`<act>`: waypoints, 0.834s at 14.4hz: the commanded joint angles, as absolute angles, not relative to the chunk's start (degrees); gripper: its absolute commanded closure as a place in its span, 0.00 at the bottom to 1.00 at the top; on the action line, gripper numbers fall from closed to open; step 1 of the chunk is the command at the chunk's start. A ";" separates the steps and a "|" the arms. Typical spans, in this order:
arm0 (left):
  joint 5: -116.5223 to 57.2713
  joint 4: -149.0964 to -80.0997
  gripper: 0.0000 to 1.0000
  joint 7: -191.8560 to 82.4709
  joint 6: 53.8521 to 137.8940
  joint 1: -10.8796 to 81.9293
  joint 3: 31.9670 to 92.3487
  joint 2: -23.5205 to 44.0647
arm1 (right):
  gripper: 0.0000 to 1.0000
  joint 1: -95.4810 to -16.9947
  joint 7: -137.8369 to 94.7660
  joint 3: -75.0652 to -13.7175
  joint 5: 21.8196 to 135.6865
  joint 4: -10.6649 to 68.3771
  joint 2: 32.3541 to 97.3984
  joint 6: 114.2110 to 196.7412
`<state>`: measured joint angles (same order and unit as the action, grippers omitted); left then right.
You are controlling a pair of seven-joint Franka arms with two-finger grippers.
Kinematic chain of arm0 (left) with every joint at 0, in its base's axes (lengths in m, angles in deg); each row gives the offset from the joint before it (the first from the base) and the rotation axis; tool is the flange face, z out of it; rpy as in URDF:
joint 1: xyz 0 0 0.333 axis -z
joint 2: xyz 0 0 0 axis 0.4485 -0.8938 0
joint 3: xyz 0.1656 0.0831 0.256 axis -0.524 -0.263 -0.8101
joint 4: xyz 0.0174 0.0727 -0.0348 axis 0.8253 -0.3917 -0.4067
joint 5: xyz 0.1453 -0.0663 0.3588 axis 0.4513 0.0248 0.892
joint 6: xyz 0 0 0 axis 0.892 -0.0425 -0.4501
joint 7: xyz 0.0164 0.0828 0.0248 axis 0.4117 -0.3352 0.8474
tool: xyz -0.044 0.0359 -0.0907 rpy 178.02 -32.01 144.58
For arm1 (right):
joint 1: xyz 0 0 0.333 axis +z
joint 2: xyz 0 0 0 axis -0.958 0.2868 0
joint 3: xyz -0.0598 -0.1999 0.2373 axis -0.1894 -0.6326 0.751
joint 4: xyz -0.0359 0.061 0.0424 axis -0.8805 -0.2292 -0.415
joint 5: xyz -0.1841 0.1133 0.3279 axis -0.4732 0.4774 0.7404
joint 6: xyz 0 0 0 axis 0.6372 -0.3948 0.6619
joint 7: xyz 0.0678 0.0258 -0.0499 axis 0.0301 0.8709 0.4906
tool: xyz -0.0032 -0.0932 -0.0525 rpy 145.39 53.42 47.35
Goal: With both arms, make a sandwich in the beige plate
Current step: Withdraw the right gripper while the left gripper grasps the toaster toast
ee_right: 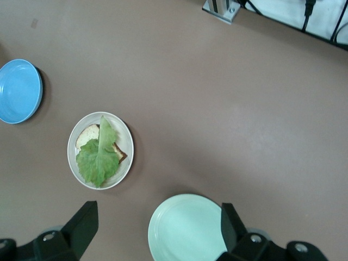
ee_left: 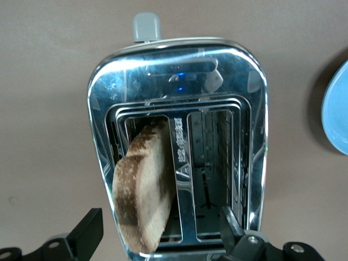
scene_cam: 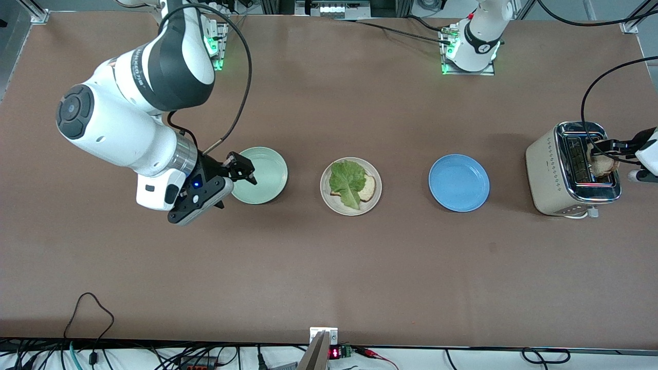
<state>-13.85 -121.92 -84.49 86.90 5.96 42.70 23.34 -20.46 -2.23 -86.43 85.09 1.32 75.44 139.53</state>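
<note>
My left gripper's fingers are above the toasted slice's top crust (scene_cam: 603,166) (ee_left: 127,187) in the toaster, so it is too early to close on the slice. The gripper lowers first, then closes.
The beige plate (scene_cam: 334,201) sits mid-table with one bread slice (scene_cam: 368,189) and a green lettuce leaf (scene_cam: 348,180) on top of it; plate (ee_right: 126,142), bread (ee_right: 86,136) and leaf (ee_right: 98,160) also show in the right wrist view. A second toasted slice (ee_left: 144,185) leans up out of one slot of the toaster (ee_left: 234,70). My left gripper (ee_left: 160,234) is open over the toaster (scene_cam: 545,169), its fingers on either side of that slice (scene_cam: 604,164) with gaps showing. My right gripper (ee_right: 157,228) is open and empty over the edge of the mint-green plate (ee_right: 187,228).
The mint-green plate (scene_cam: 264,182) lies toward the right arm's end and holds nothing. The blue plate (scene_cam: 459,183) lies between the beige plate and the toaster and holds nothing. Cables run along the table edge nearest the front camera.
</note>
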 commanded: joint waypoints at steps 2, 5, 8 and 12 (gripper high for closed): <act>-15.62 -122.20 0.05 -88.83 90.16 3.62 43.30 22.01 | 0.00 -30.51 -9.94 -70.79 71.56 1.03 67.79 139.88; -17.46 -122.20 0.28 -88.92 90.07 3.36 43.30 21.83 | 0.00 -37.45 -12.06 -62.00 61.80 2.60 63.40 138.91; -17.56 -122.20 0.66 -89.35 87.19 3.18 43.30 21.83 | 0.00 -44.66 -12.15 -56.01 56.34 5.41 59.62 136.72; -17.56 -121.85 0.88 -92.07 83.12 2.66 43.22 21.83 | 0.00 -55.82 -17.05 -46.88 50.27 10.42 53.99 134.96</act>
<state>-16.51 -122.04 -88.65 84.34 3.73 42.70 21.50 -50.54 -12.85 -52.91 53.29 5.83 58.70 135.52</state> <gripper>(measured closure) 0.780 0.000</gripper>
